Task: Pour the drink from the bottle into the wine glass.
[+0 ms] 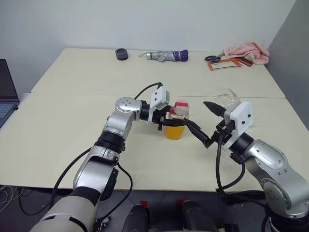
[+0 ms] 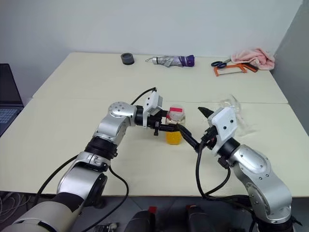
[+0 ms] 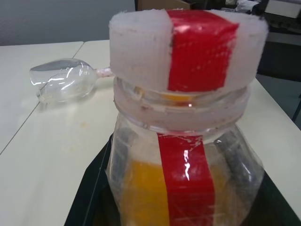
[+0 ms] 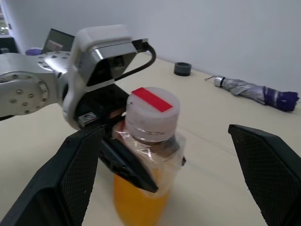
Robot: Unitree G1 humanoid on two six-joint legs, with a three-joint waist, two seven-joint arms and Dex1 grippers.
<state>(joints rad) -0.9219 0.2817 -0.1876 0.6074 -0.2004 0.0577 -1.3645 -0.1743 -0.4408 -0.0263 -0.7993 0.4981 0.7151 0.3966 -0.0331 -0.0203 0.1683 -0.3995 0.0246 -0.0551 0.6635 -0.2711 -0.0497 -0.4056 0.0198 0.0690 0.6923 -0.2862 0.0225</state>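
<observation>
My right gripper's fingers stop short, with tabletop between; they must move toward the white cap (image 1: 181,107) before closing.
The bottle (image 1: 176,123) is held upright in the air above the middle of the table, with a white cap (image 1: 181,107) crossed by a red strip. The orange drink (image 1: 174,131) fills its lower half. My left gripper (image 1: 178,123) reaches in from the left and is shut on the bottle just below the neck. My right gripper (image 1: 197,114) hovers open on the bottle's right, fingers spread wide and pointing at the cap (image 4: 151,107). The wine glass (image 3: 63,84) lies on its side on the table behind my right gripper, seen as a clear shape (image 1: 229,98).
Along the far edge lie a black tape roll (image 1: 121,54), a folded umbrella (image 1: 166,55), scissors (image 1: 215,57), an orange-framed saw (image 1: 229,63) and a pink towel (image 1: 248,52). A laptop (image 1: 7,92) sits at the left edge. A seam (image 1: 72,94) divides the two tabletops.
</observation>
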